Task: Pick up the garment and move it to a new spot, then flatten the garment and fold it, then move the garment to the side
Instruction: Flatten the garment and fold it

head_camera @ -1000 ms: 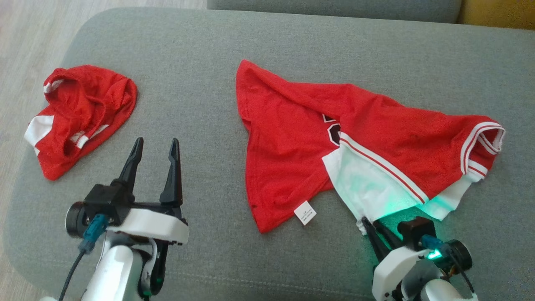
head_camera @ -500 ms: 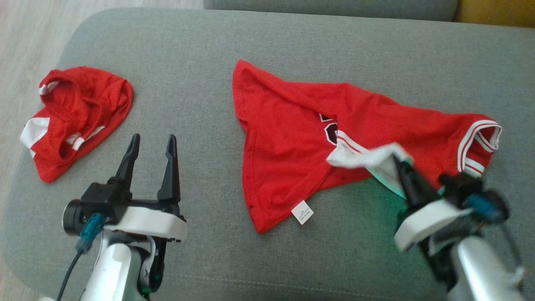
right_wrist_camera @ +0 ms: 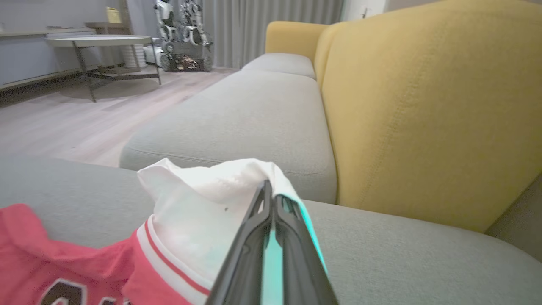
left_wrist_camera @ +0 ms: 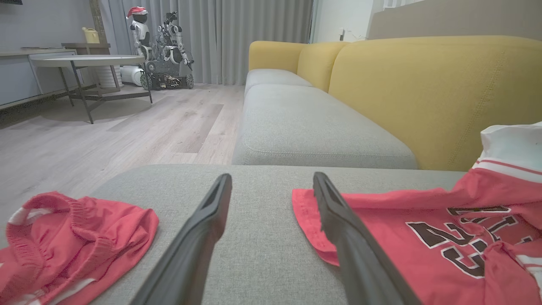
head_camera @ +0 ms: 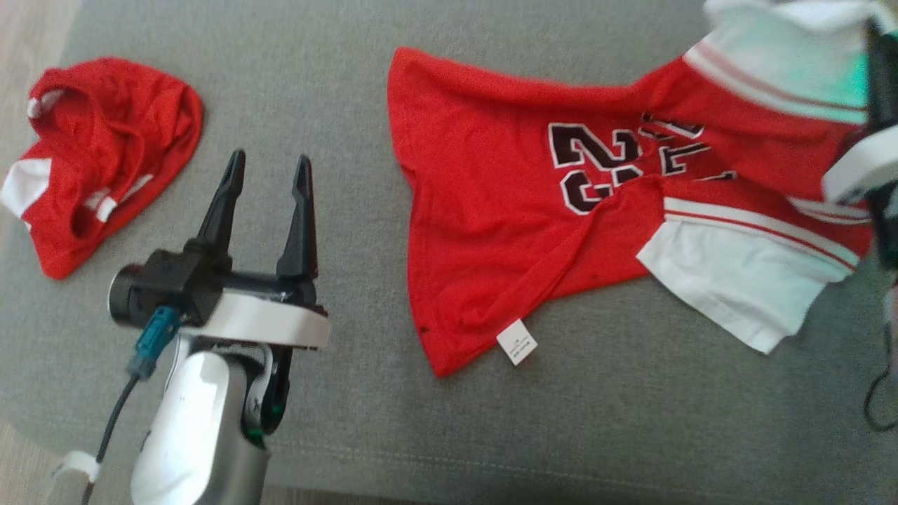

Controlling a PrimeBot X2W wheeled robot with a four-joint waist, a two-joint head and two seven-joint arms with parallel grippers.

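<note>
The body of the jersey lies spread on the cushion. My left gripper will reach the jersey and grab its free hem corner for that reason.
The garment is a red jersey with a black number and white sleeves, lying crumpled on the grey cushion. My right gripper is at the upper right edge of the head view, shut on a white sleeve and holding it up off the cushion; its closed tips pinch the cloth. The other white sleeve lies flat. My left gripper stands open over bare cushion, left of the jersey's hem, its fingers holding nothing.
A second red garment with white trim lies bunched at the cushion's left end. A yellow sofa back rises behind the cushion. Across the wooden floor stand a round table and another robot.
My right gripper closed on the white sleeve and carried it up and away to the upper right, unfolding the jersey so its number shows. The head camera has shifted; the left gripper stays open.
</note>
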